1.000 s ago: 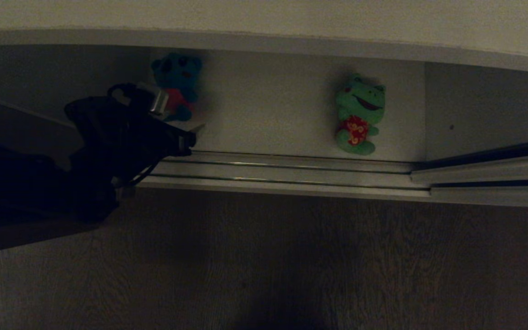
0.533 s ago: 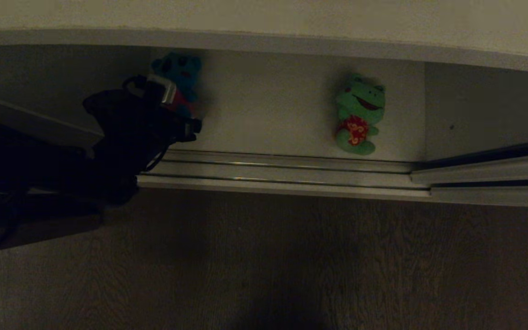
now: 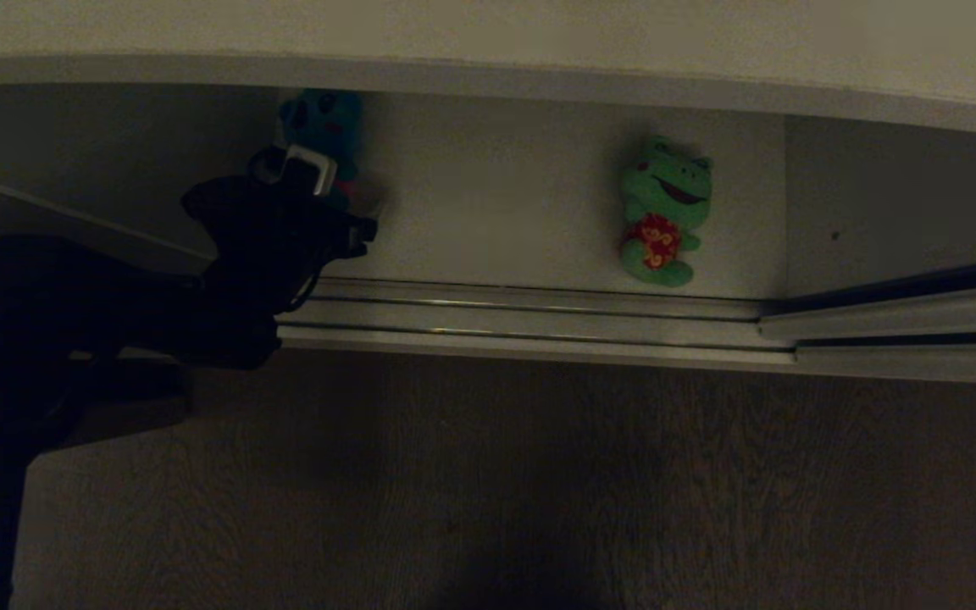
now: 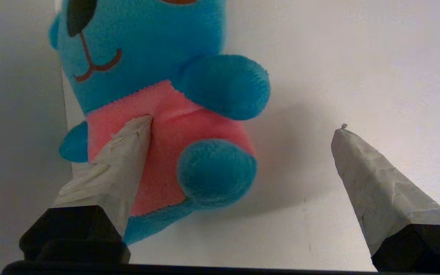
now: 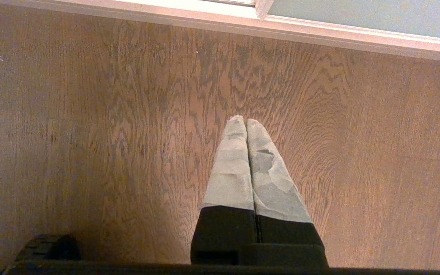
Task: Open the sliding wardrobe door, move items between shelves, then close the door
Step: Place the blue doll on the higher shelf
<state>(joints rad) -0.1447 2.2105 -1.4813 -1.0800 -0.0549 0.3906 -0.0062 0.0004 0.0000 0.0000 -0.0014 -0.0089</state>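
Note:
My left fingers reach past the sides of the bear's blue foot, one against its pink-red belly, and should close on the foot.
A teal-blue bear [image 4: 155, 42] with a pink-red belly lies on the off-white shelf [image 4: 357, 57] at the left end of the wardrobe. My left gripper [image 4: 245, 124] is open around its lower body. One taped finger [image 4: 124, 160] lies over the belly, the other [image 4: 372, 179] stands apart over bare shelf, and a blue foot sits between them. In the head view my left arm [image 3: 276, 237] covers the bear's lower body [image 3: 327, 114]. The green frog [image 3: 664, 212] lies further right on the shelf [image 3: 496, 195]. My right gripper [image 5: 246, 121] is shut above the wooden floor. The sliding wardrobe door [image 3: 912, 318] stands at the right.
Metal door tracks [image 3: 539, 313] run along the shelf's front edge. A pale side wall [image 4: 13, 114] stands close beside the bear. Brown wooden floor [image 3: 539, 474] lies in front. Another pale board edge [image 3: 539, 80] crosses above the toys.
My left arm has pushed forward into the wardrobe toward the bear and now covers more of it. The frog, the door and the right gripper have stayed put.

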